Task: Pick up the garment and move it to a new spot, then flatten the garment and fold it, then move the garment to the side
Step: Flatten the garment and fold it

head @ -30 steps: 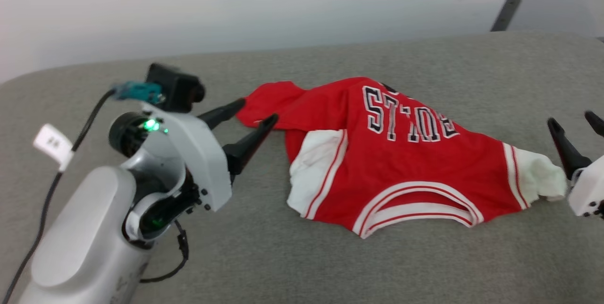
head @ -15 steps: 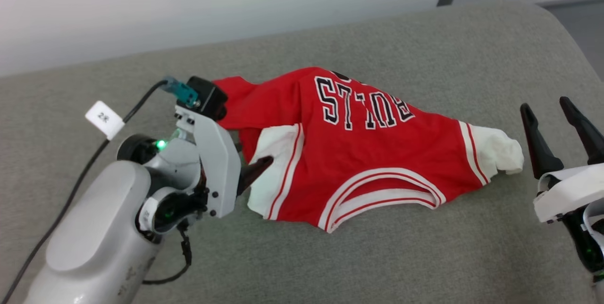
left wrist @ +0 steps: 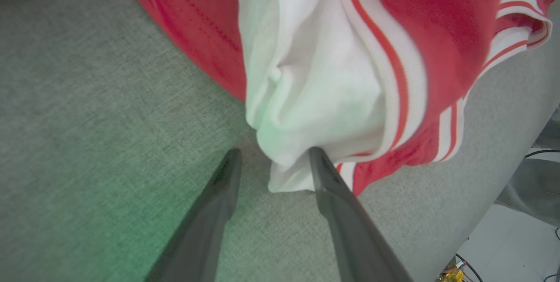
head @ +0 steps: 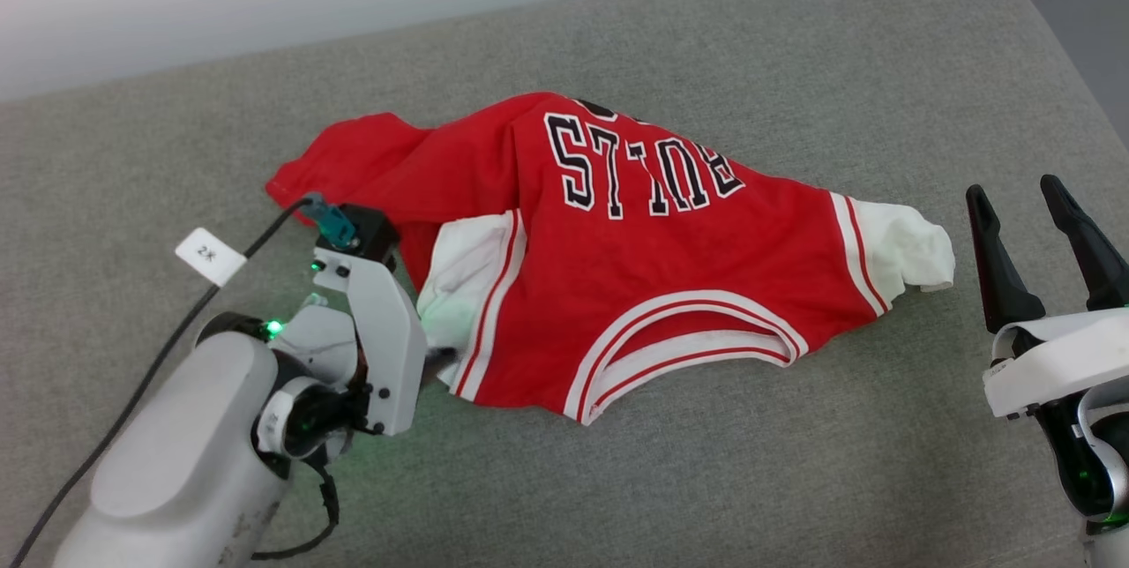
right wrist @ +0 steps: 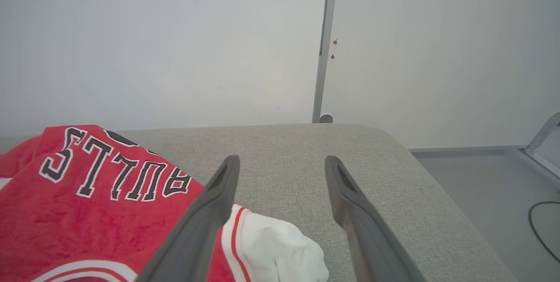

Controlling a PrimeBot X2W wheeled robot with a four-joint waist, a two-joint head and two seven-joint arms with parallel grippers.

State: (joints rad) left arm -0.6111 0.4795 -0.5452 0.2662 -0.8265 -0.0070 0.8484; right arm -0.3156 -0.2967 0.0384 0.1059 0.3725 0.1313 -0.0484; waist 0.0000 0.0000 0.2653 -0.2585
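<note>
The red jersey's lettered front (head: pixel 640 175) should stay free to flatten, so my left gripper should grab the red jersey by its crumpled white sleeve's tip (head: pixel 440 335).
The garment (head: pixel 653 268), a red jersey with white sleeves, striped trim and black lettering, lies crumpled on the grey cushioned surface (head: pixel 794 462). My left gripper (left wrist: pixel 271 155) is down at its near white sleeve (left wrist: pixel 315 76). The jaws stand apart, with the sleeve's lower corner between the fingertips. In the head view the left wrist body covers most of those fingers. My right gripper (head: pixel 1014 193) is open to the right of the other white sleeve (head: pixel 908 250), apart from it. In the right wrist view its fingers (right wrist: pixel 218 203) rise over that sleeve (right wrist: pixel 280 247) with nothing between them.
A black cable with a white tag (head: pixel 209 255) runs along my left arm. The cushion's rounded edge (head: pixel 1085 92) drops off at the right to a grey floor (right wrist: pixel 481 194). A white wall with a metal post (right wrist: pixel 323 45) stands behind.
The head camera has shifted. My left gripper has come from the garment's red far-left corner down to the white sleeve, and its jaws have narrowed slightly. The right gripper stays open.
</note>
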